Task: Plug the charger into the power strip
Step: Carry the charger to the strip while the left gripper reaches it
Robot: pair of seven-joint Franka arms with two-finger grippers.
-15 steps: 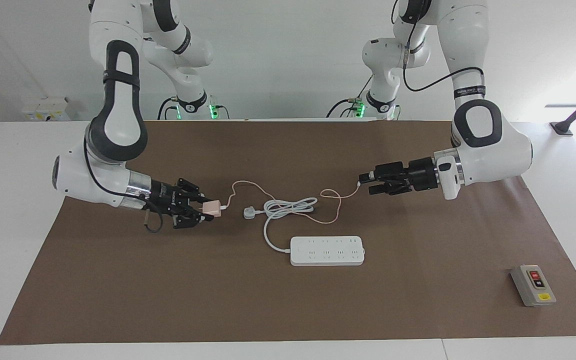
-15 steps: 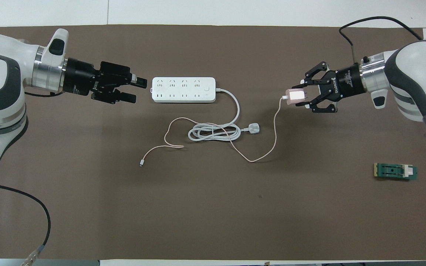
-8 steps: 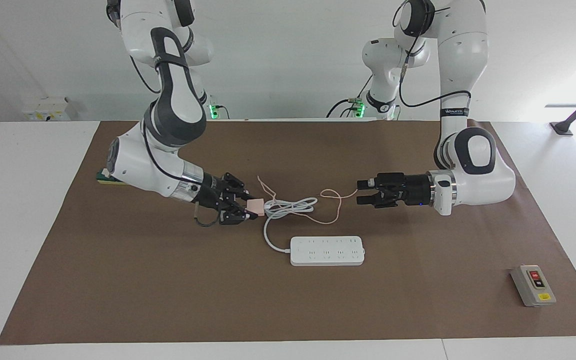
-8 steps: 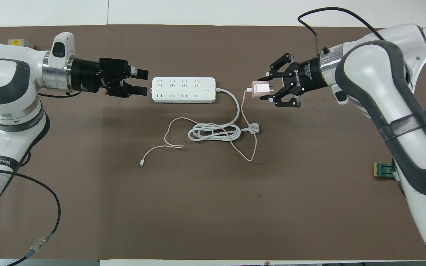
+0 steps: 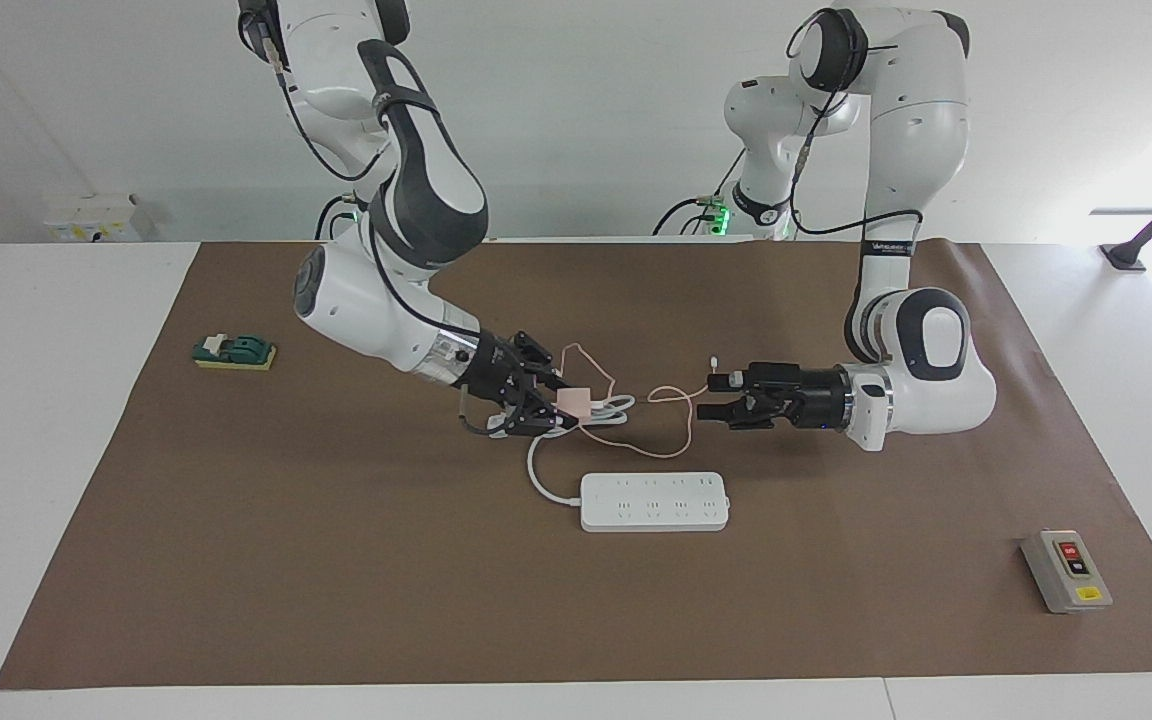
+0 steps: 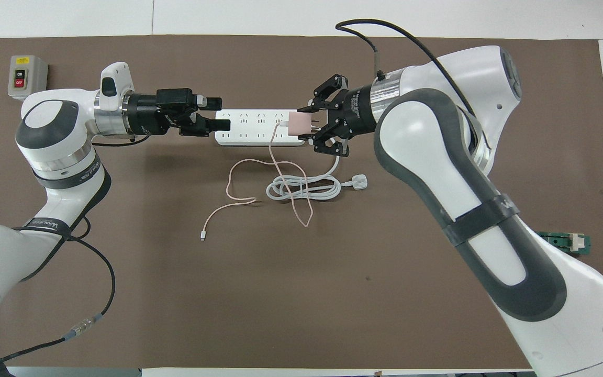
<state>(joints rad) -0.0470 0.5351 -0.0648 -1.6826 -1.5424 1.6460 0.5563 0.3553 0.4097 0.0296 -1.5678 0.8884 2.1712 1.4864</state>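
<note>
The charger's prongs should stay free to enter the power strip, so my left gripper will next grab the charger by its pale-pink body.
My right gripper is shut on the charger, a pale-pink cube. It holds the charger in the air, with the prongs toward the gripper. From overhead the charger covers the end of the white power strip toward the right arm. Its thin pink cable hangs down over the coiled white cord. My left gripper is open and empty, raised by the strip's other end.
The strip's white plug lies beside the coil. A grey box with red and black buttons stands at the left arm's end. A small green part lies at the right arm's end.
My right gripper has carried the charger from the right arm's end toward the middle, dragging the cable along. My left gripper has moved closer to the strip's end.
</note>
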